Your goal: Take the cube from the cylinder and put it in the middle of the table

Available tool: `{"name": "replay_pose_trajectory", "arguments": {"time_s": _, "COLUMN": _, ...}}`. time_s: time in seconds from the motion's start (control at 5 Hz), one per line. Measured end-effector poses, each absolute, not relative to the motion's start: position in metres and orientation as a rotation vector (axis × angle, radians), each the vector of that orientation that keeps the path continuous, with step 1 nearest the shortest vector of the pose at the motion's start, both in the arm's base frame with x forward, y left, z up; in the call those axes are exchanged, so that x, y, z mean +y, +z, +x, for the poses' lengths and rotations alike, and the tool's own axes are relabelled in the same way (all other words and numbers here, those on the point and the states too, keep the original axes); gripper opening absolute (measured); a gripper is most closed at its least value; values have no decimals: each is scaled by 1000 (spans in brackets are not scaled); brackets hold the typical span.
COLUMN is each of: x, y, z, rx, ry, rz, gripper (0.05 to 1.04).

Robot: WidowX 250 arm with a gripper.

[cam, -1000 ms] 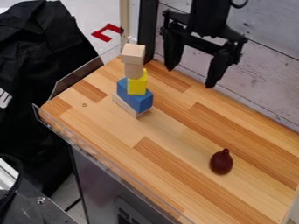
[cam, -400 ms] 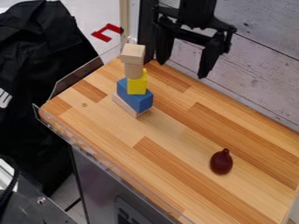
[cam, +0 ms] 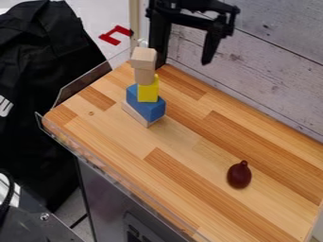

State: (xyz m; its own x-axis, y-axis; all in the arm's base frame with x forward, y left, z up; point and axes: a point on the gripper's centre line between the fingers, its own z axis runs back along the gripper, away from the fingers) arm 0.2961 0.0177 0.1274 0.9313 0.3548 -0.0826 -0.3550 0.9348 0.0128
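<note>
I should next take hold of the cube (cam: 144, 57) by its sides with my gripper. Then I can move it from the cylinder to the middle of the table.
My gripper (cam: 184, 57) is open at the top of the view, with nothing between its fingers, to the right of the block stack and above the table's back edge. A light wooden cube (cam: 144, 57) tops the stack, resting on a wooden cylinder (cam: 144, 76). Beneath them come a yellow block (cam: 148, 91) and a blue block (cam: 146, 102), with a pale wooden piece (cam: 135, 114) at the bottom. The stack stands upright near the back left of the wooden table (cam: 183, 142).
A dark red, bulb-shaped object (cam: 239, 175) lies on the right part of the table. Clear low guards (cam: 82, 85) run along the left edges. A whitewashed plank wall (cam: 271, 71) rises behind, and a dark post stands just behind the stack.
My gripper has moved left and upward in the view, closer to the dark post, still open. The stack and the dark red object have stayed where they were.
</note>
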Motion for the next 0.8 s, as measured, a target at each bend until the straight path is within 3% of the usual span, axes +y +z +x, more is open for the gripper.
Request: {"name": "replay_pose_trajectory", "arguments": {"time_s": 0.8, "x": 71, "y": 119, "z": 284, "rx": 157, "ry": 564, "rz": 4, "gripper": 999}}
